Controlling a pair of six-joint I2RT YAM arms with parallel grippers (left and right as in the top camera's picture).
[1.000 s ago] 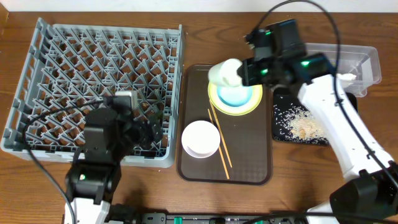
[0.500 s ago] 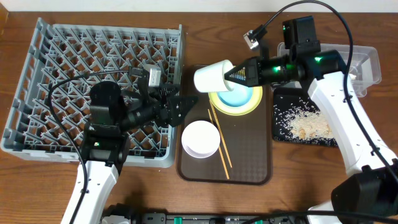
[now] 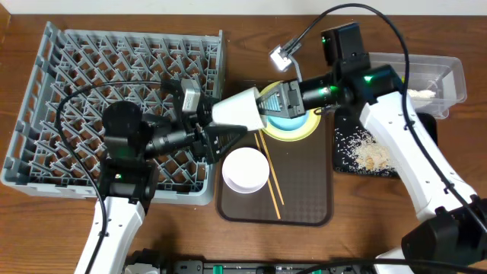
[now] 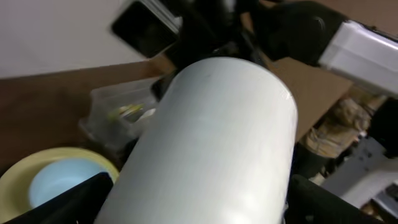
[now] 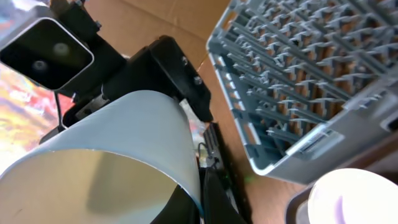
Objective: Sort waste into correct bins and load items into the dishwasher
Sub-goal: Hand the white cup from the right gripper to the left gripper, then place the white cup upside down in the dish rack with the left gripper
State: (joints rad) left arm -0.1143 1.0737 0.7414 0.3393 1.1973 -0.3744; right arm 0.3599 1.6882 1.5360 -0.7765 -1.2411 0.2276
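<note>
Next, my left gripper grabs the small white cup's body from the base side, leaving its rim free, to load it opening down into the rack [image 3: 76,68].
The small white cup [image 3: 240,110] hangs on its side in the air between my two grippers, over the gap between the grey dish rack [image 3: 76,68] and the brown tray [image 3: 304,199]. My right gripper [image 3: 275,101] is shut on the cup's rim, with one finger inside it [image 5: 211,199]. My left gripper [image 3: 218,133] is open, its fingers on either side of the cup's body [image 4: 211,143]. The light blue bowl [image 3: 293,118] sits in the yellow plate [image 3: 306,131]. The white bowl [image 3: 245,169] and two chopsticks [image 3: 270,171] lie on the brown tray.
The black tray [image 3: 344,161] holds beige crumbs [image 3: 373,152] at the right. The clear tub [image 3: 445,72] stands behind it with pale scraps and something green-yellow inside [image 4: 127,112]. The rack's pegs [image 5: 311,81] stand empty.
My right gripper has carried the cup left, away from the plate and towards the rack. My left gripper has come up to meet it, and its fingers now sit on either side of the cup.
</note>
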